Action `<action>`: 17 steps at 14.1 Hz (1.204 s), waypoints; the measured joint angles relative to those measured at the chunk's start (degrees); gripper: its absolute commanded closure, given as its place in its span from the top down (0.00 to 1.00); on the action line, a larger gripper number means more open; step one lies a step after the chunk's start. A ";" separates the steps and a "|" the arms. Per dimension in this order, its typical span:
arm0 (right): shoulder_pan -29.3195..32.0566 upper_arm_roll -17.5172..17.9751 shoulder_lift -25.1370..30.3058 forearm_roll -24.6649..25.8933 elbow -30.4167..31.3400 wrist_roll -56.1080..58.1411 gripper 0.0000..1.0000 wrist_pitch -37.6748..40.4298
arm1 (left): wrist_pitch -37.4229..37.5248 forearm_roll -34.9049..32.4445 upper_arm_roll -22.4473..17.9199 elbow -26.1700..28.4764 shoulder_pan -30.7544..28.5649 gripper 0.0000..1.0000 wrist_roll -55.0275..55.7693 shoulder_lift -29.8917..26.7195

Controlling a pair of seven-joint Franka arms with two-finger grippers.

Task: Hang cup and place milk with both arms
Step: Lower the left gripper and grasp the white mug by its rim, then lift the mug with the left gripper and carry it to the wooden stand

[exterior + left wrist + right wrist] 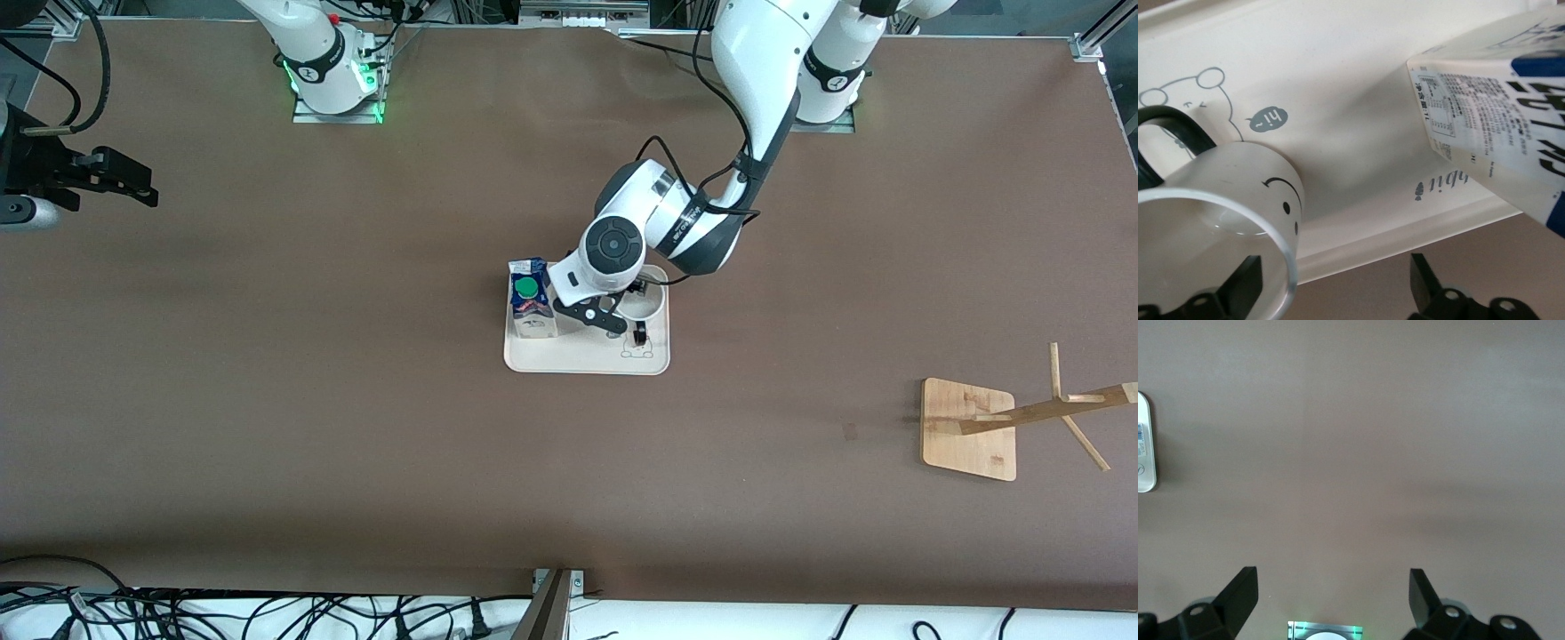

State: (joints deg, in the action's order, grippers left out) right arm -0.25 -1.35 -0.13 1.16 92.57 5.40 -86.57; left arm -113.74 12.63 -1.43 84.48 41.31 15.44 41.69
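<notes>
The cup's black handle (1179,128) has to stay free to hang on the wooden rack, so I next need to pick up the cup by its rim (1286,248) with my left gripper.
The cup (1238,193) is a white mug with a black handle and a smiley face, standing upright on the cream tray (1358,80). My left gripper (1335,287) is open and astride its rim, one finger (1245,280) inside the mug and the other outside over the tray's edge. In the front view the cup (647,307) is partly hidden under the left wrist and left gripper (627,307). The milk (531,300), blue-topped with a green cap, stands on the tray (587,360) beside the cup, toward the right arm's end; the milk (1498,113) also shows in the left wrist view. My right gripper (133,185) (1333,593) waits open over bare table.
A wooden rack (973,427) with slanted pegs stands at the left arm's end of the table, nearer the front camera than the tray. Brown tabletop surrounds the tray. The right arm's base (1325,631) glows green. A white object's edge (1145,447) shows in the right wrist view.
</notes>
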 measured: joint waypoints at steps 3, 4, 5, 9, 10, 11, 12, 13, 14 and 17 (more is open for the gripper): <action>0.00 0.00 0.00 0.00 0.00 0.00 1.00 0.00 | 0.00 -0.20 -0.18 0.00 -0.13 0.00 -0.02 0.00; 0.00 0.00 0.00 0.00 0.00 0.00 1.00 0.00 | 0.05 -0.20 -0.28 0.00 -0.18 0.00 -0.02 0.00; 0.00 0.00 0.00 0.00 0.00 0.00 1.00 0.00 | 0.13 -0.20 -0.50 0.00 -0.22 0.00 -0.01 0.01; 0.00 0.00 0.00 0.00 0.00 0.00 1.00 0.00 | 0.38 -4.36 -1.44 0.08 -0.72 0.00 -0.01 0.11; 0.00 0.00 0.00 0.00 0.00 0.00 1.00 0.00 | 0.30 -8.44 -1.47 -0.06 -0.80 0.00 0.07 0.03; 0.00 0.00 0.00 0.00 0.00 0.00 1.00 0.00 | 0.20 -11.11 -1.65 -0.38 -0.85 0.00 0.21 -0.27; 0.00 0.00 0.00 0.00 -0.01 0.00 1.00 0.00 | 0.07 -12.31 -2.07 -0.93 -1.03 0.00 0.21 -1.02; 0.00 -0.01 -0.01 0.00 -0.02 0.00 1.00 0.01 | 0.06 -12.71 -2.68 -1.60 -1.63 0.00 0.11 -2.50; 0.00 -0.01 -0.01 0.00 -0.03 0.00 1.00 0.02 | 0.17 -12.53 -3.06 -2.04 -2.86 0.00 -0.22 -4.65; 0.00 -0.02 -0.01 0.00 -0.03 0.00 1.00 0.02 | 1.43 -7.20 -3.18 -2.11 -6.65 0.00 -1.80 -10.49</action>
State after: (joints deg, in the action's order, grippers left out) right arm -0.25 -1.38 -0.14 1.16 92.54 5.40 -86.55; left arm -112.31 5.42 -4.61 82.37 34.66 13.64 31.21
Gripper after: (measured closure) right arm 0.000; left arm 0.934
